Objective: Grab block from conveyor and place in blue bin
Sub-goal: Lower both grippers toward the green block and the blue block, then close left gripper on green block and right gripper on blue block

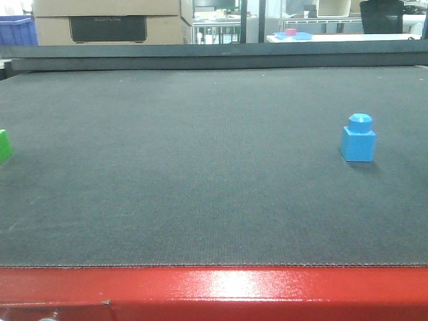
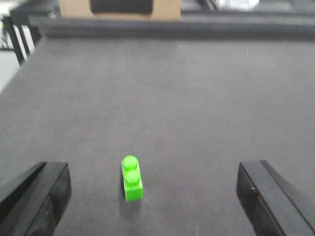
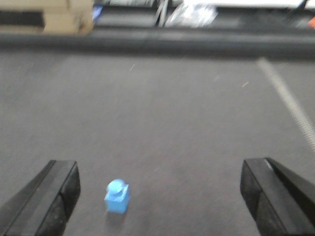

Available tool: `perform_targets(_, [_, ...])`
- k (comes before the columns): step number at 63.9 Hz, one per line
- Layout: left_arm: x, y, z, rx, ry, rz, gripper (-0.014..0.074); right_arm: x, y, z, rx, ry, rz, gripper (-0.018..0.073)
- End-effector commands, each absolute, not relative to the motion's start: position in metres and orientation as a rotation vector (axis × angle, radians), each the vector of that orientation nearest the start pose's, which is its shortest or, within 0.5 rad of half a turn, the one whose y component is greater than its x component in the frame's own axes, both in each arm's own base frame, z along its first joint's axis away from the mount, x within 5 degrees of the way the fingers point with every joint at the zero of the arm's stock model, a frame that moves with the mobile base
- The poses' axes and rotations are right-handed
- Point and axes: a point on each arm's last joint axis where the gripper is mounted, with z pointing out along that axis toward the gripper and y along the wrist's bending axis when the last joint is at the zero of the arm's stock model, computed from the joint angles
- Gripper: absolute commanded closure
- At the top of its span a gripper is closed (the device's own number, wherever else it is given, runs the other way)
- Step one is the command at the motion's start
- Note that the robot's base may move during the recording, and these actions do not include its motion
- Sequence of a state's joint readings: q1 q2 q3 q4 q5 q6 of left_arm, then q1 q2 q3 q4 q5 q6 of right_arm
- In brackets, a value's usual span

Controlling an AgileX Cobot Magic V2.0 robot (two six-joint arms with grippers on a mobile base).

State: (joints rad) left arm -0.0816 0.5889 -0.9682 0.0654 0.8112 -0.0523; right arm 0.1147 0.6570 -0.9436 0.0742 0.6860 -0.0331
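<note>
The right gripper should grab the blue block by its square body [image 1: 358, 146] to place it in the blue bin, so that the round stud [image 1: 360, 122] stays free.
The conveyor [image 1: 200, 174] is a wide dark woven belt with a red frame edge [image 1: 214, 291] at the front. A blue one-stud block [image 1: 358, 138] stands on its right side. A green block [image 1: 4, 145] shows partly at the left edge. In the left wrist view the green two-stud block [image 2: 132, 178] lies on the belt between the wide-apart fingers of my open left gripper [image 2: 155, 194], left of their middle. In the right wrist view the blue block [image 3: 117, 196] stands between the fingers of my open right gripper [image 3: 160, 194], nearer the left finger. The blue bin is partly in view beyond the belt.
Beyond the belt's far edge stand a cardboard box [image 1: 110, 21], a blue crate [image 1: 17, 30] at the far left, and a white table [image 1: 348, 37] with small blue and red items. A pale seam line [image 3: 290, 105] runs along the belt's right side.
</note>
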Motion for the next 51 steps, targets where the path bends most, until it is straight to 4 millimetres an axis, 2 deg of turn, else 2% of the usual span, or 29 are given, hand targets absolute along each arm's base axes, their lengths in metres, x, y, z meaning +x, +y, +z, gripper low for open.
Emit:
perform_targets(1, [0.101, -0.007, 0.414, 0.079, 1.971, -0.025, 0.0005, 0.136, 0.028, 0.418, -0.186, 1.974, 0.165, -0.0010])
perform_targets(7, [0.114, -0.013, 0.410, 0.121, 2.010, -0.043, 0.0005, 0.164, 0.044, 0.425, -0.266, 2.076, 0.200, -0.0010])
perform_targets(14, [0.127, -0.018, 0.404, 0.153, 2.052, -0.055, 0.0005, 0.200, 0.063, 0.424, -0.330, 2.173, 0.219, -0.0010])
perform_targets(18, [0.133, -0.020, 0.401, 0.161, 2.074, -0.056, 0.0005, 0.222, 0.072, 0.417, -0.348, 2.239, 0.220, -0.0010])
perform_targets(25, [0.138, -0.021, 0.399, 0.165, 2.092, -0.055, 0.0005, 0.257, 0.082, 0.404, -0.272, 2.365, 0.241, -0.0010])
perform_targets(35, [0.138, -0.021, 0.399, 0.165, 2.085, -0.056, 0.0005, 0.302, 0.093, 0.372, -0.189, 2.518, 0.210, -0.0010])
perform_targets(39, [0.138, -0.021, 0.399, 0.165, 2.088, -0.055, 0.0005, 0.320, 0.096, 0.352, -0.128, 2.583, 0.180, -0.0010])
perform_targets(51, [0.138, -0.021, 0.398, 0.165, 2.095, -0.054, 0.0005, 0.352, 0.102, 0.297, -0.076, 2.734, 0.108, -0.0010])
